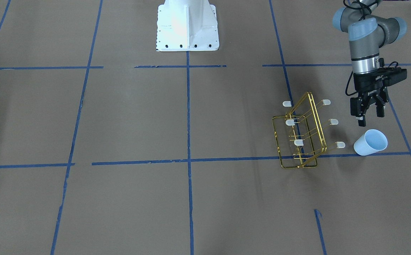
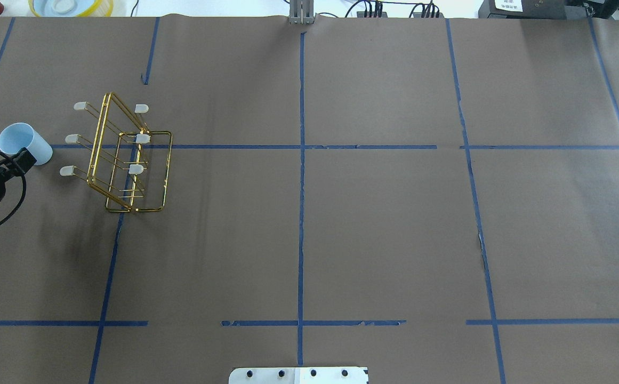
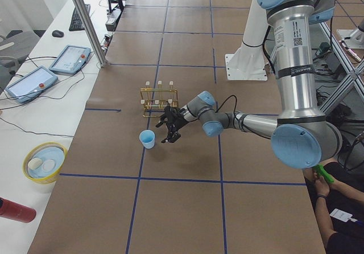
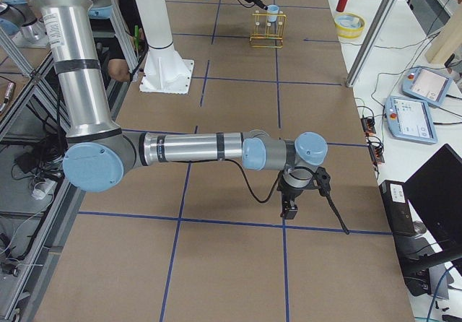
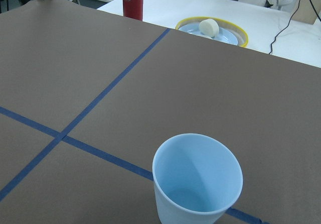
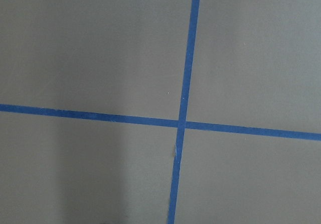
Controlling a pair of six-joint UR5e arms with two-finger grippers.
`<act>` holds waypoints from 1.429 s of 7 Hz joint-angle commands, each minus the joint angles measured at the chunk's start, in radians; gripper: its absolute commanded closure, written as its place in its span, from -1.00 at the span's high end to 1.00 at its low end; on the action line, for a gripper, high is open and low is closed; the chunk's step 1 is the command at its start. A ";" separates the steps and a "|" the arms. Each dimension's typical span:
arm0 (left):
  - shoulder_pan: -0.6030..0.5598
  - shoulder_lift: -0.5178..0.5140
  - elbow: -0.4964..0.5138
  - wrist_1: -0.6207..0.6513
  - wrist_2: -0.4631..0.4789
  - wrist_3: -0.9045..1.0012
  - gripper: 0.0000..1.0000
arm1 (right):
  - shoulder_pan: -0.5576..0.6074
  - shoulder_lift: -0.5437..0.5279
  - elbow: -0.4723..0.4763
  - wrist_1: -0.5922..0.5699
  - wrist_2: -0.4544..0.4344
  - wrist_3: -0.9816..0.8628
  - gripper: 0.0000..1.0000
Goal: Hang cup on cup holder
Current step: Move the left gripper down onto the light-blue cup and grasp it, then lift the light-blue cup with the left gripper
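The pale blue cup needs to go on the cup holder (image 1: pixel 299 136), so my left gripper should next grab the cup around its lower body (image 1: pixel 364 148).
The pale blue cup (image 1: pixel 370 142) stands upright, mouth up, on the brown table, just beside the cup holder (image 1: pixel 299 136). The holder is a gold wire rack standing upright, and its white-capped prongs are bare. My left gripper (image 1: pixel 368 116) is open and empty. It hovers close to the cup on the robot's side, apart from it. The left wrist view looks down into the empty cup (image 5: pixel 198 181). The cup (image 2: pixel 24 143) and rack (image 2: pixel 128 160) sit at the far left of the overhead view. My right gripper (image 4: pixel 289 208) shows in the exterior right view, low over bare table; I cannot tell its state.
A yellow-rimmed bowl (image 5: pixel 210 30) and a red can (image 5: pixel 133 0) stand on the white bench beyond the table edge. The white robot base (image 1: pixel 187 26) is at the table's middle. Blue tape lines cross the brown paper.
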 commanded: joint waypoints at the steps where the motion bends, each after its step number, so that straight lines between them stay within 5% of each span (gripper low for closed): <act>1: 0.036 -0.051 0.080 0.000 0.103 -0.005 0.96 | 0.001 0.000 0.000 0.000 0.000 0.000 1.00; 5: 0.047 -0.116 0.172 0.001 0.194 -0.005 0.95 | 0.001 0.000 0.000 -0.001 0.000 0.000 1.00; 10: 0.048 -0.177 0.275 -0.002 0.199 -0.016 0.95 | 0.001 0.000 0.000 -0.001 0.000 0.000 1.00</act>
